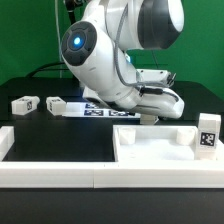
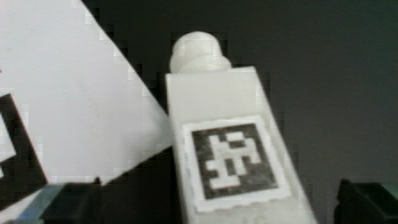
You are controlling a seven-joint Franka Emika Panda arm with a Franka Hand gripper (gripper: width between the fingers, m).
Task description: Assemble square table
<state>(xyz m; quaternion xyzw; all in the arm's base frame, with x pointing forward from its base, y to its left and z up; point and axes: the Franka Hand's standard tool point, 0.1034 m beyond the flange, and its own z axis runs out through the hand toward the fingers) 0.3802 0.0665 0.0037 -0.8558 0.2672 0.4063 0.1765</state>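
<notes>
My gripper closes next, since my fingers reach down on either side of the tagged white leg (image 2: 242, 180). That would catch the white leg block (image 2: 217, 120).
In the wrist view a white leg block (image 2: 217, 120) with a black-and-white tag and a rounded tip lies on the dark table between my fingers. My gripper (image 2: 214, 203) is open, with a gap showing between the leg and each dark fingertip (image 2: 64, 202). In the exterior view my gripper (image 1: 150, 114) is low over the table behind the square table top (image 1: 150, 152), a white tray with a raised rim. The leg under the gripper is partly hidden there. Two more leg blocks (image 1: 25, 104) lie at the exterior view's left, and one tagged leg (image 1: 208, 133) stands at the right.
The marker board (image 1: 88, 108) lies behind, left of my gripper; its white edge shows in the wrist view (image 2: 63, 90). Long white border rails (image 1: 50, 152) run along the front. The arm's bulk (image 1: 100, 55) fills the middle of the exterior view.
</notes>
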